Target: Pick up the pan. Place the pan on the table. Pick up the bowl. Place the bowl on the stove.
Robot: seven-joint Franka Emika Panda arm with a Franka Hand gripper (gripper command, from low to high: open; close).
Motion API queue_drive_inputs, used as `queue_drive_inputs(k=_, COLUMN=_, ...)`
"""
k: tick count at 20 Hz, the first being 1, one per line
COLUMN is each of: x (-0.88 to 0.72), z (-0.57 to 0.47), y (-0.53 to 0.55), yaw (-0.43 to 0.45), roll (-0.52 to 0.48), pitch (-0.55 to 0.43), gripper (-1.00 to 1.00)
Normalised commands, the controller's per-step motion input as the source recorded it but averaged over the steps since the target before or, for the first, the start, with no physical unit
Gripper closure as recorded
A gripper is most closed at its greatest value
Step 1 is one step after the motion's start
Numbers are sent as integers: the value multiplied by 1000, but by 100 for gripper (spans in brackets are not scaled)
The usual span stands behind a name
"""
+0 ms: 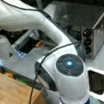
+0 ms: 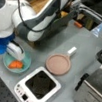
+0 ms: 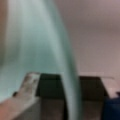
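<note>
My gripper should keep hold of the bowl by its thin rim (image 3: 66,60) and carry it next, since the whole bowl spreads too wide for the gripper's fingers and holds orange food.
The dusty-pink pan (image 2: 58,64) lies flat on the grey table (image 2: 86,49), its white handle pointing to a front view's upper right. The stove (image 2: 38,87) (image 1: 102,85) stands just below it, and its dark plate is bare. At the left, the teal bowl (image 2: 16,62) holds an orange piece of food. My gripper (image 2: 16,54) reaches down into the bowl at its near rim. In the wrist view the bowl's rim (image 3: 67,75) runs between the fingers of the gripper (image 3: 70,87), which is nearly closed. The bowl rests on the table.
A silver toaster oven (image 1: 88,24) (image 2: 92,91) with black knobs stands at the table's edge beside the stove. A light wooden block (image 1: 13,97) sits next to the arm's base. My arm's white links (image 2: 42,14) span the table above the bowl.
</note>
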Motion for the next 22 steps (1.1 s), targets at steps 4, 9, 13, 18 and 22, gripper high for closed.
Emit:
queue_drive_inputs(k=4, x=-106, z=205, y=94, yaw=-104, roll=-12, pitch=12, gripper=100)
queue_drive_inputs(k=9, x=-101, z=65, y=166, yaw=-116, roll=-16, pitch=3, gripper=100)
queue_drive_inputs(k=13, x=-97, z=-56, y=356, yaw=-160, roll=-20, pitch=-8, gripper=100)
queue_drive_inputs(k=18, x=-99, z=-61, y=489, yaw=-155, roll=-32, pitch=-23, gripper=100)
queue_drive_inputs(k=22, x=-120, z=-42, y=461, yaw=-132, roll=-50, pitch=-34, gripper=100)
